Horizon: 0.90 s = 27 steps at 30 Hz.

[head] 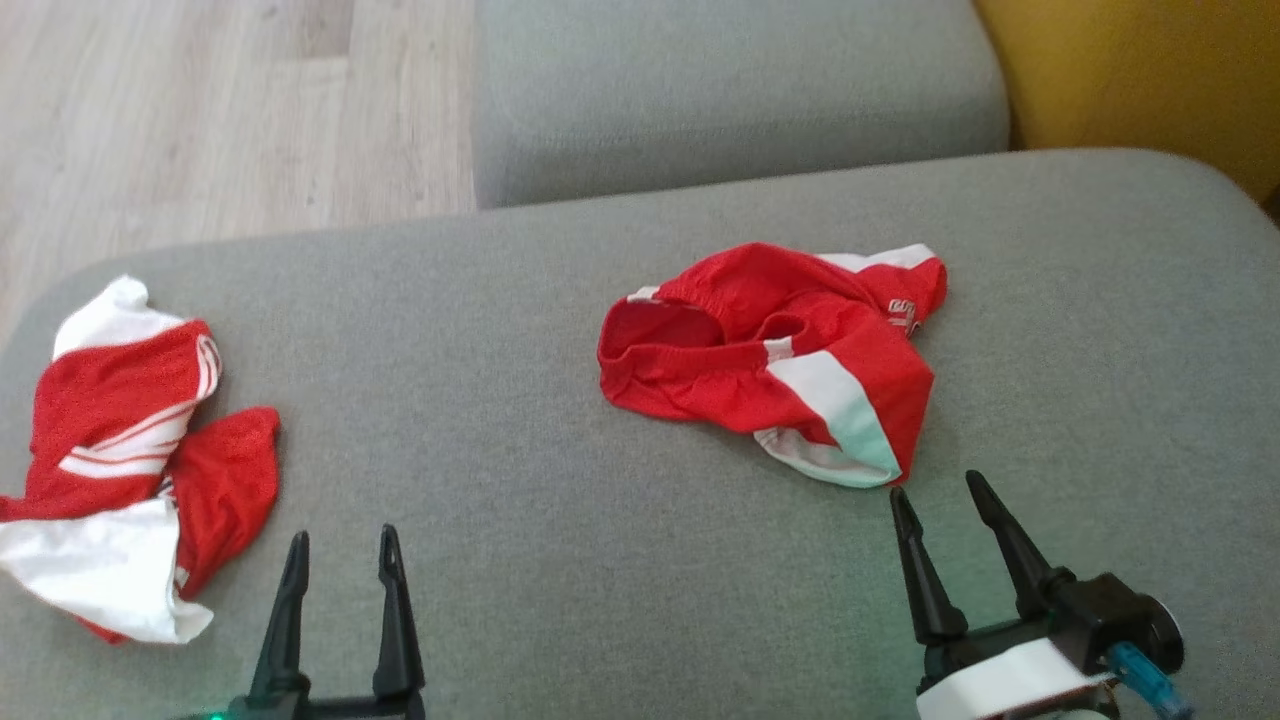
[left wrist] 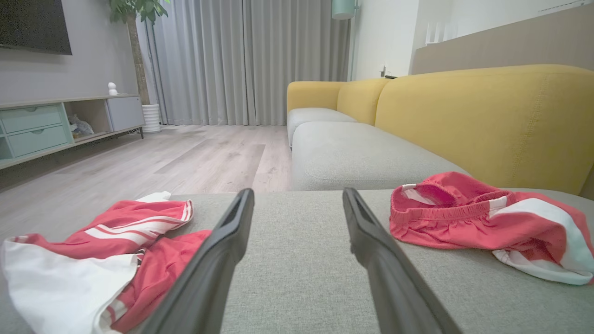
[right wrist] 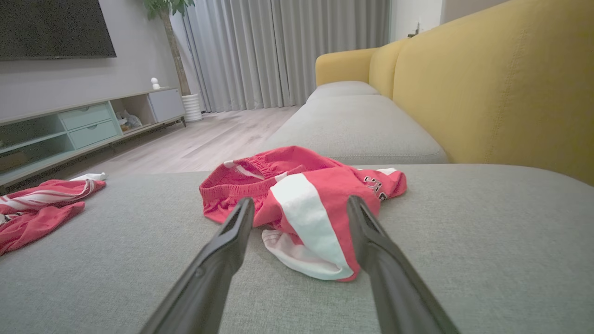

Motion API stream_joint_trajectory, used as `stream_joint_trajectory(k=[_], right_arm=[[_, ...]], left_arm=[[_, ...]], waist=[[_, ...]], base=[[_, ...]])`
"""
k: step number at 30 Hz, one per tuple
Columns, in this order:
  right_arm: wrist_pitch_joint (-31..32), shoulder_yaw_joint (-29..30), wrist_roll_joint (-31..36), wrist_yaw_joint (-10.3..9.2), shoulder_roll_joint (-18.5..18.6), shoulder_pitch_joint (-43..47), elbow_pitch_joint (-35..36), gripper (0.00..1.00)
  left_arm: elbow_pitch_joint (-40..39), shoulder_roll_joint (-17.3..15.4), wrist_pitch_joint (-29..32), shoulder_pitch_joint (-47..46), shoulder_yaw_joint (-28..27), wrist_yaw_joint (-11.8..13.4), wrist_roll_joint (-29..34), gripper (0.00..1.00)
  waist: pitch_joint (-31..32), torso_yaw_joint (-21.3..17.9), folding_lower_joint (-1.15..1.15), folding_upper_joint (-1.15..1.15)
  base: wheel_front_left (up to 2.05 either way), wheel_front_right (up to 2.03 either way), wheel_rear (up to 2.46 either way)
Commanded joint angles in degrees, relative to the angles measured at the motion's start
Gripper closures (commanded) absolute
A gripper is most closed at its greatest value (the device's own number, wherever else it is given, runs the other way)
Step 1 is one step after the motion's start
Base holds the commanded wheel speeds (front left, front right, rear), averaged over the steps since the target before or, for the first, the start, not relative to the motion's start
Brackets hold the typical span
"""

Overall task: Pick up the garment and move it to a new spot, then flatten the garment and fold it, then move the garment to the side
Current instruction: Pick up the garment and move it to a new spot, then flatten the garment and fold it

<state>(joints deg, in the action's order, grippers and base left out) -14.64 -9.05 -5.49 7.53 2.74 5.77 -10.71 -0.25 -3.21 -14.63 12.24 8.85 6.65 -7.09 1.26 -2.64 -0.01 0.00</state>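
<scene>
The elastic waistband of the red shorts (head: pixel 760 350) (left wrist: pixel 483 208) stands up in an open edge while the crumpled legs of the shorts lie slack, so my left gripper needs to grab the waistband next.
Two crumpled red-and-white garments lie on the grey sofa seat (head: pixel 520 420). One, red shorts (head: pixel 760 350) with an elastic waistband and a white side panel, sits right of centre. My right gripper (head: pixel 935 484) stands open just short of its near white hem, the cloth showing between the fingers in the right wrist view (right wrist: pixel 301 185) without touching them. The other garment (head: pixel 120 430), red with white stripes, lies at the seat's left edge. My left gripper (head: pixel 343 532) is open and empty just right of it, over bare cushion (left wrist: pixel 298 191).
A second grey seat cushion (head: pixel 730 90) adjoins at the back, and the yellow backrest (head: pixel 1150 70) runs along the right. Pale wood floor (head: pixel 200 110) drops off beyond the seat's left and far edge. A TV cabinet (left wrist: pixel 41 125) stands across the room.
</scene>
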Motion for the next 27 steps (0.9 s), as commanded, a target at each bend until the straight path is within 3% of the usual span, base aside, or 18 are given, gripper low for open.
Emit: stream_joint_trajectory(k=[1,27], right_arm=[[-0.36,-1.12,-0.04,-0.04,0.14,-1.64,2.18,0.0],[-0.36,-1.18,-0.7,-0.04,0.14,-0.95,2.04,0.0]], left_arm=[[-1.96,0.32,-0.36,-1.75,-2.18,0.38,0.16,0.0],[-0.33,0.33,-0.37,0.84,-1.02,-0.27,2.54,0.0]], waist=[[0.64,-0.01,0.01,0.0],[1.55,-0.02,0.01,0.0]], base=[[0.0,0.0,0.0],[0.0,0.0,0.0]])
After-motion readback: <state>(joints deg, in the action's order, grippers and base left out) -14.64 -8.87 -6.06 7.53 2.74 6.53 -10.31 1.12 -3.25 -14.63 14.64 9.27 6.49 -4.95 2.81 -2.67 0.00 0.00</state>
